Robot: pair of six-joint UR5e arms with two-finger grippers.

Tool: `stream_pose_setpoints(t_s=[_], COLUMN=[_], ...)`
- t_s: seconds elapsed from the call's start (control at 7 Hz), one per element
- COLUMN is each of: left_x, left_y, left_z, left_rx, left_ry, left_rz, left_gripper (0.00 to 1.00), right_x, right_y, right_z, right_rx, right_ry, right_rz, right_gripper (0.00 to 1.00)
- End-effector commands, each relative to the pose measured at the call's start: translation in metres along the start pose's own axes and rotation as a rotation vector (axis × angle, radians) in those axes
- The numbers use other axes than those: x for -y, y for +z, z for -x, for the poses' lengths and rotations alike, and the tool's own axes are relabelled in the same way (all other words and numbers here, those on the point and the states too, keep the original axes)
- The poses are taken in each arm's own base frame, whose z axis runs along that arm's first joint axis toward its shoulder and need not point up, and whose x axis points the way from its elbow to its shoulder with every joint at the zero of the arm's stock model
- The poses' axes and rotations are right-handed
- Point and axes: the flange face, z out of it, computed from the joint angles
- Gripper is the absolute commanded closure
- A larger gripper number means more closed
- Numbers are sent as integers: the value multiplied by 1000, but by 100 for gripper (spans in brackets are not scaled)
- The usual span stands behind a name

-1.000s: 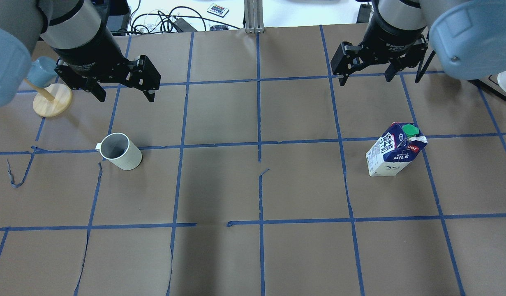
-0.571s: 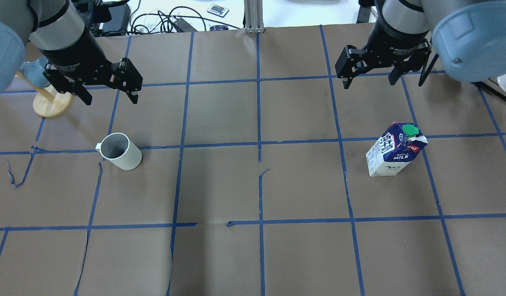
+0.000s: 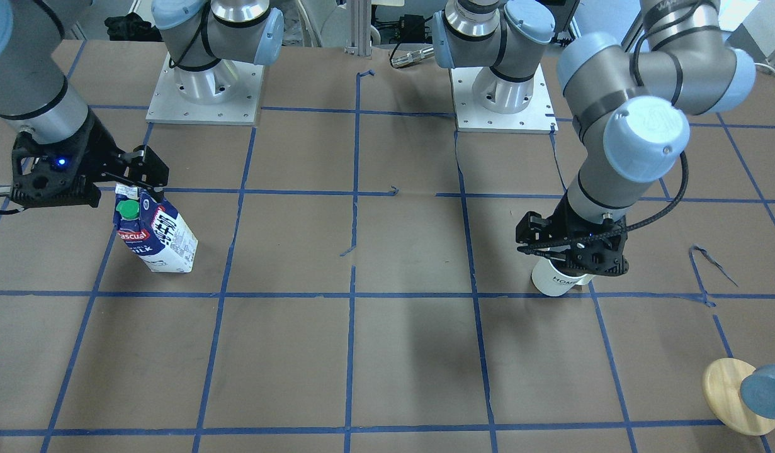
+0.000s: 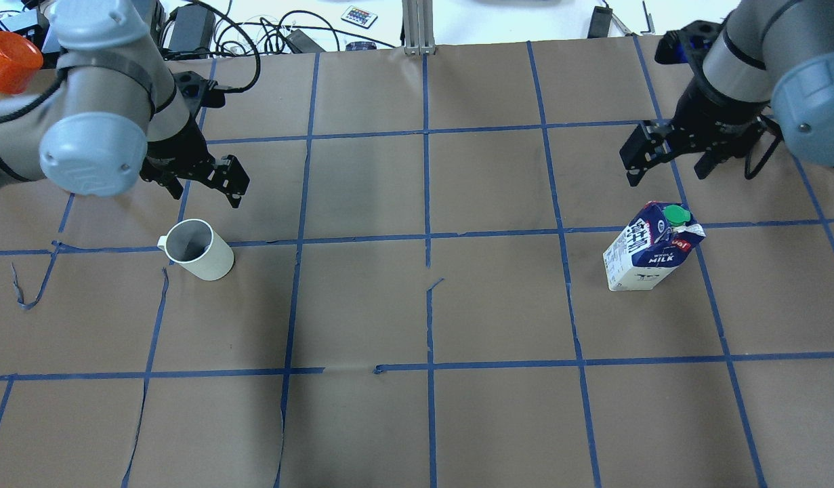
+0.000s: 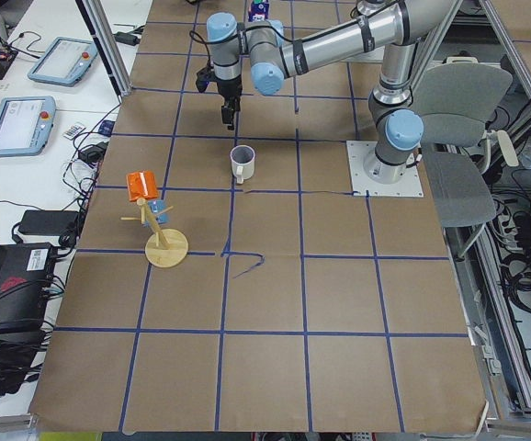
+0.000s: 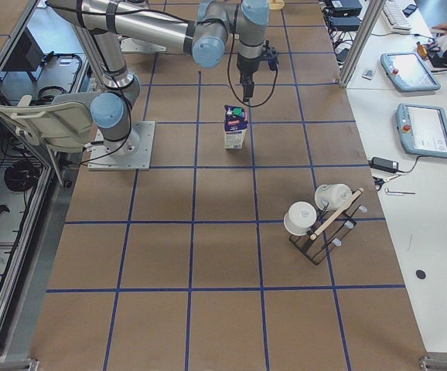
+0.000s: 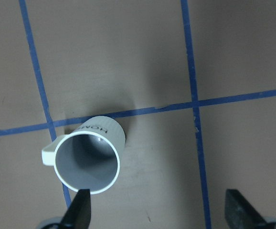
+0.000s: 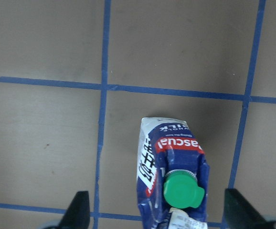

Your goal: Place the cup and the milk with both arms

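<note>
The blue and white milk carton needs to be held by its top (image 3: 128,197) next, with my right gripper, so that the milk can be placed beside the cup (image 3: 552,280).
The white cup (image 4: 200,249) stands upright on the brown table, handle towards the left edge; it also shows in the left wrist view (image 7: 88,155) and the front view (image 3: 554,278). My left gripper (image 4: 201,192) is open and empty, hovering just beyond and above the cup. In its wrist view the cup sits near one fingertip (image 7: 80,210). The milk carton (image 4: 650,247) stands upright with its green cap on top. My right gripper (image 4: 667,173) is open and empty, hovering just beyond and above the carton (image 8: 174,176).
A wooden mug tree (image 5: 162,234) with an orange cup (image 4: 7,61) and a blue cup (image 3: 765,390) stands at the table's left end. A rack with white cups (image 6: 320,216) stands at the right end. Blue tape lines grid the table.
Both arms have swung and come down closer: the left gripper towards the cup, the right gripper to the right, towards the milk carton. Both stay open. Cup and carton have not moved.
</note>
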Motion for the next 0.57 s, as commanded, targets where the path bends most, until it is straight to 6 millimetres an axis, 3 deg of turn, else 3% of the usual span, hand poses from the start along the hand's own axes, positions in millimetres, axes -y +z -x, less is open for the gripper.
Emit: stream_pose_setpoints(t_s=[0.0, 0.14, 0.43], left_x=[-4, -10, -12], left_y=[60, 76, 83], left_z=[13, 9, 7], left_rx=[5, -2, -12], left_ry=[5, -85, -109], left_rz=[71, 104, 116], left_gripper=[10, 42, 100], right_x=[-16, -20, -24], right_y=[45, 55, 58], right_z=[-19, -18, -18], right_rx=[0, 7, 5], right_ry=[-25, -30, -45], right_rz=[26, 35, 54], right_gripper=[0, 0, 0])
